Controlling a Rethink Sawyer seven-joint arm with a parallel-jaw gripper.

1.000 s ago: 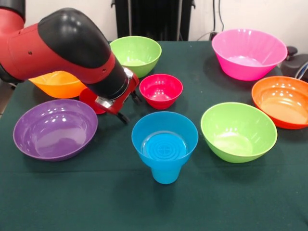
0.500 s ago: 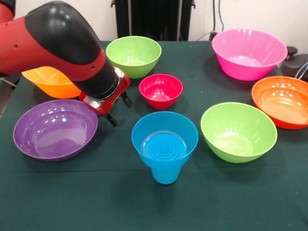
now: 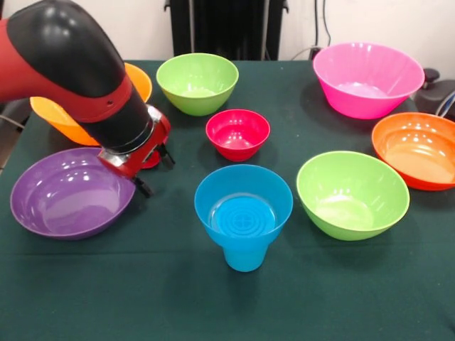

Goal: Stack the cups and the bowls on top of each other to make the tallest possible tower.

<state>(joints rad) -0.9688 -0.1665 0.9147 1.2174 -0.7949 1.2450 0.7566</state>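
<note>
My gripper grabs the red cup by its rim next, to raise the tower higher.
The small blue bowl [image 3: 243, 202] sits in the mouth of the sky-blue cup [image 3: 245, 257] at the table's middle front. Behind it stands the small red bowl [image 3: 237, 133]. My gripper [image 3: 156, 170] hangs low to the left, at the right rim of the purple bowl [image 3: 64, 195], open with nothing between its fingers. A bit of red [image 3: 151, 159] shows right behind it, perhaps the red cup, mostly hidden by the arm. Lime green bowls stand at the back [image 3: 197, 82] and front right [image 3: 352, 193]. The arm covers part of the yellow-orange bowl [image 3: 60, 114].
A large pink bowl [image 3: 367, 78] stands at the back right. An orange bowl [image 3: 419, 148] sits at the right edge. Dark green cloth [image 3: 142, 298] covers the table.
The arm has swung left and lower. The purple bowl has slid left, and the yellow-orange bowl now shows higher behind the arm.
</note>
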